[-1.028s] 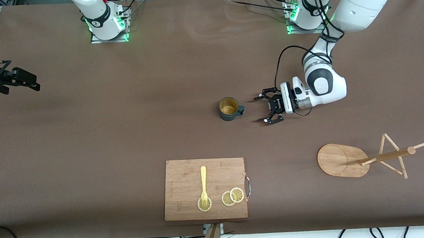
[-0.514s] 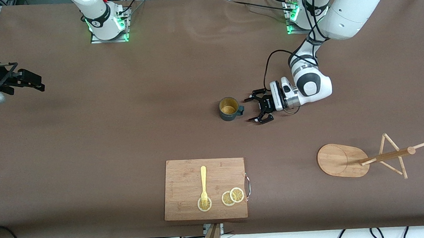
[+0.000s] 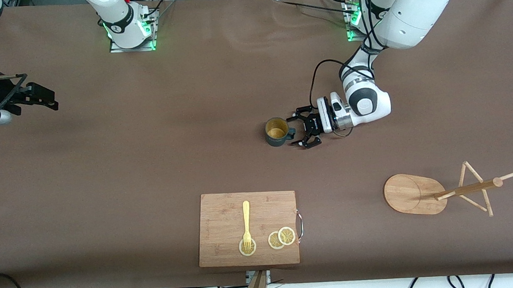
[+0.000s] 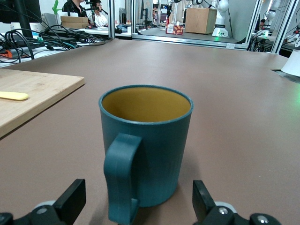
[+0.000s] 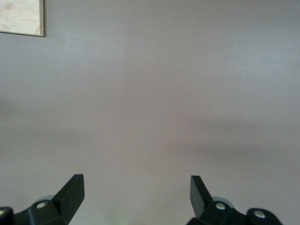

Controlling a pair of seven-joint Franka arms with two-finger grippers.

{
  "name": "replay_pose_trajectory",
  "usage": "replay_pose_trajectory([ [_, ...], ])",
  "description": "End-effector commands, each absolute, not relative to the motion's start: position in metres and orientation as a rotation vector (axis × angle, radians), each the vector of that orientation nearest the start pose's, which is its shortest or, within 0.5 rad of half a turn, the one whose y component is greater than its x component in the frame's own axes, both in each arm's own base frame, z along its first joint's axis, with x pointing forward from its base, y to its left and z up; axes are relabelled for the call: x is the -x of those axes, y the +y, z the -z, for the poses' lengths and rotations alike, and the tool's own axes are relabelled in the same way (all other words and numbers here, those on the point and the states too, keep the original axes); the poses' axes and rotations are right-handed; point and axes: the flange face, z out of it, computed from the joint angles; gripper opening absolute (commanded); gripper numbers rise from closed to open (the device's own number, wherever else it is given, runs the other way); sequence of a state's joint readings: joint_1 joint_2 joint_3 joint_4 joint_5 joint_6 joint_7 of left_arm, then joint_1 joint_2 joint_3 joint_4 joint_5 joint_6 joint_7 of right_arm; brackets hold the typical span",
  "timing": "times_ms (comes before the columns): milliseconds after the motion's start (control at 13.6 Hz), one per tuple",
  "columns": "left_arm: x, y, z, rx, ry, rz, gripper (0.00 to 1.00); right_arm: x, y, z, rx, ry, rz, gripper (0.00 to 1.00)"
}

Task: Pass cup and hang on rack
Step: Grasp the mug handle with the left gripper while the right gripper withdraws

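The left gripper's fingers reach around the handle (image 3: 290, 134) beside the cup (image 3: 276, 132) and would hold the handle if they closed now, so the left gripper needs to close on the handle.
The dark teal ribbed cup (image 3: 276, 132) stands upright near the table's middle, its handle (image 3: 290, 133) pointing toward the left arm's end. My left gripper (image 3: 294, 131) is low at the table, open, with one finger on each side of the handle and touching nothing. In the left wrist view the cup (image 4: 154, 140) fills the centre between the open gripper (image 4: 138, 194) fingers. The bamboo rack (image 3: 411, 194) sits toward the left arm's end, nearer the camera than the cup. My right gripper (image 3: 45, 99) waits open over the right arm's end, and the right wrist view shows only bare table between the right gripper (image 5: 136, 187) fingers.
A wooden cutting board (image 3: 224, 227) lies near the table's front edge, nearer the camera than the cup, carrying a yellow fork (image 3: 246, 219) and lemon slices (image 3: 282, 238). The left wrist view catches the board's corner (image 4: 42, 89). Brown cloth covers the table.
My left gripper has moved along the table toward the cup, until its open fingers flank the handle. The right gripper has shifted slightly. The cup has not moved.
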State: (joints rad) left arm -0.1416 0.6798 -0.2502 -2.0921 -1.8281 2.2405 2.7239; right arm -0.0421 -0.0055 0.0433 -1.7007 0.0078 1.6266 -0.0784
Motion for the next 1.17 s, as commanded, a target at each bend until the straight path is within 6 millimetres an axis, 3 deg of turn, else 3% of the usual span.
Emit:
replay_pose_trajectory([
  [0, -0.482, -0.242, -0.087, -1.618, -1.39, -1.095, 0.74, -0.55, 0.009, -0.579, 3.118, -0.119, -0.081, 1.0],
  [73, -0.483, -0.241, -0.086, -1.62, -1.39, -1.095, 0.59, -0.55, 0.01, -0.579, 3.118, -0.122, -0.081, 1.0],
  [147, -0.483, -0.241, -0.086, -1.625, -1.383, -1.09, 0.12, -0.55, 0.009, -0.579, 3.118, -0.119, -0.081, 1.0],
  [220, -0.483, -0.241, -0.086, -1.628, -1.377, -1.087, 0.0, -0.55, 0.009, -0.579, 3.118, -0.119, -0.081, 1.0],
  [441, -0.487, -0.237, -0.089, -1.654, -1.344, -1.077, 0.0, -0.55, 0.009, -0.579, 3.118, -0.119, -0.081, 1.0],
  [587, -0.494, -0.234, -0.102, -1.686, -1.283, -1.06, 0.0, -0.55, 0.01, -0.579, 3.118, -0.122, -0.081, 1.0],
  [881, -0.505, -0.228, -0.156, -1.763, -1.108, -0.92, 0.0, -0.55, 0.01, -0.579, 3.112, -0.121, -0.08, 1.0],
  [1101, -0.51, -0.2, -0.214, -1.837, -1.019, -0.777, 0.0, -0.55, 0.01, -0.579, 3.112, -0.121, -0.08, 1.0],
])
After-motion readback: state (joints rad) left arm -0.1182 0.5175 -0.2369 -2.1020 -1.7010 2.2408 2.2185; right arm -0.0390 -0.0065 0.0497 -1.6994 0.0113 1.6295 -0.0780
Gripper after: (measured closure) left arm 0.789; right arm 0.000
